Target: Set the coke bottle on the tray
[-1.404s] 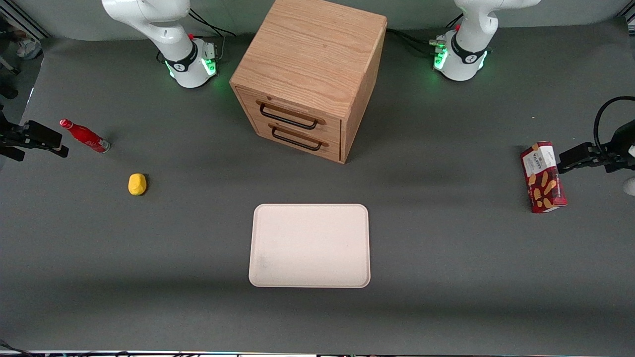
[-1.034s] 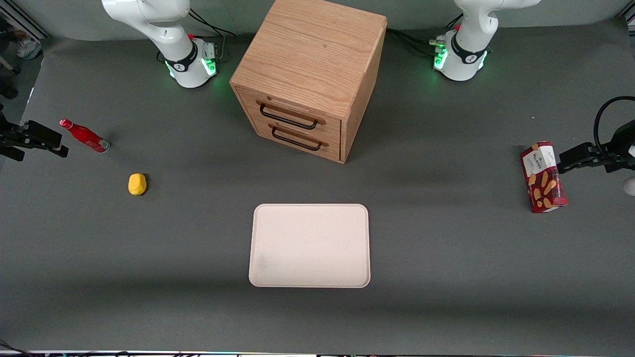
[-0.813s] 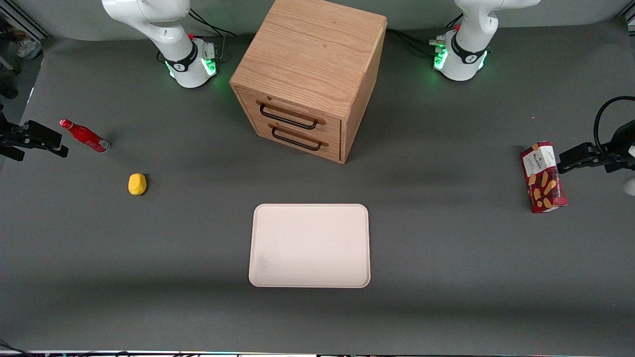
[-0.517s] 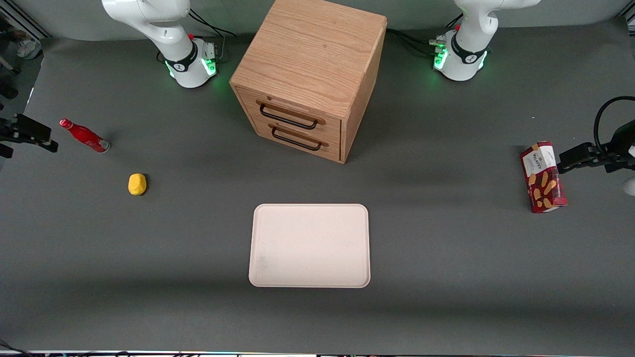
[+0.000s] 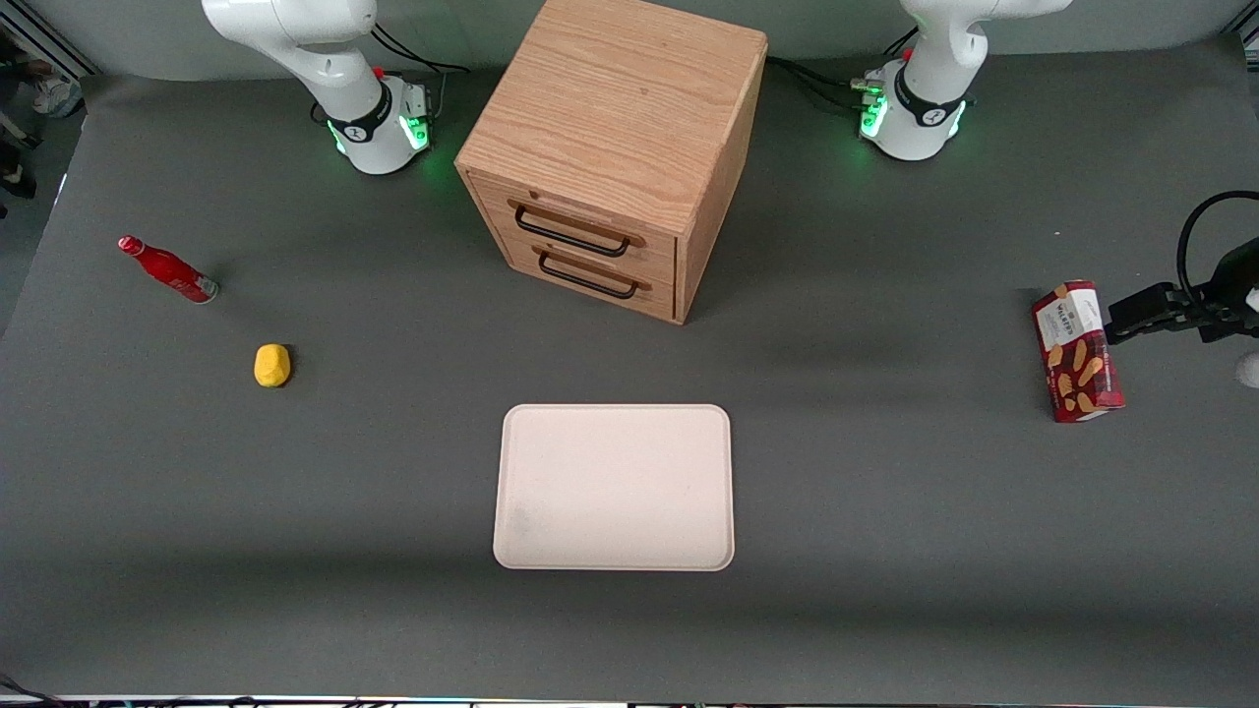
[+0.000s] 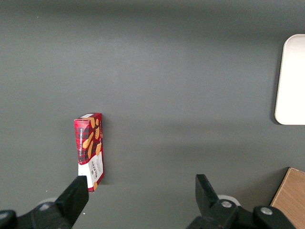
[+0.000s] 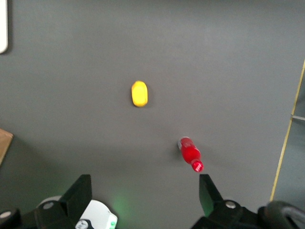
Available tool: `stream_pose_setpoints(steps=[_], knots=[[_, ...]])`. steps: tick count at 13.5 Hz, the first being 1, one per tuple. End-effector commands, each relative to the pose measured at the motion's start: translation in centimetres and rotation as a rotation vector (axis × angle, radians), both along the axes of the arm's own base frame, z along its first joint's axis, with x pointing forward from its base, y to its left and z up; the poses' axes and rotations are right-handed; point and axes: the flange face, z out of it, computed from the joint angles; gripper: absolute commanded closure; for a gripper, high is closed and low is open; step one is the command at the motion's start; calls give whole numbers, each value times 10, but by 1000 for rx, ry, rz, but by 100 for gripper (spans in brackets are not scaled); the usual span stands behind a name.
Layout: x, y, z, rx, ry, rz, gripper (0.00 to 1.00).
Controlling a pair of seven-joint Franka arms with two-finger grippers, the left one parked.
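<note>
The coke bottle needs to go on the cream tray (image 5: pixel 615 487), so my gripper will next pick it up by its cap end (image 5: pixel 130 244).
The coke bottle (image 5: pixel 167 268) is a small red bottle with a red cap and silvery base. It stands on the grey table toward the working arm's end, and also shows in the right wrist view (image 7: pixel 190 153). The cream tray (image 5: pixel 615 487) lies flat near the front camera, in front of the drawer cabinet; slivers of it show in the right wrist view (image 7: pixel 2 24) and the left wrist view (image 6: pixel 291 81). My gripper (image 7: pixel 144 195) is out of the front view. It hangs high above the table, open wide and empty, with the bottle far below near one fingertip (image 7: pixel 208 189).
A yellow lemon-like object (image 5: pixel 272 365) lies nearer the front camera than the bottle, also in the right wrist view (image 7: pixel 139 93). A wooden two-drawer cabinet (image 5: pixel 615 147) stands mid-table. A red biscuit box (image 5: pixel 1077 351) stands toward the parked arm's end. The table edge (image 7: pixel 290 119) runs close to the bottle.
My gripper has drawn away from the bottle and slid out of the front view at the working arm's end. The bottle, lemon and tray have not moved.
</note>
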Motion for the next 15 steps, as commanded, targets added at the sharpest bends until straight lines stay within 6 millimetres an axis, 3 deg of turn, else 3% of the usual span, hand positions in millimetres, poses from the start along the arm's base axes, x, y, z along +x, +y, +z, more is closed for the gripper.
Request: stream_pose_setpoints(steps=[1,5,8,12,15], knots=[[-29,-40,-14,17,1,43,0],[-82,-74,-49,38,-21,75,0],[-103,-104,-63,51,-7,89,0],[-117,-121,-67,46,-27,55,0],[-114,-124,-70,23,-16,33,0]])
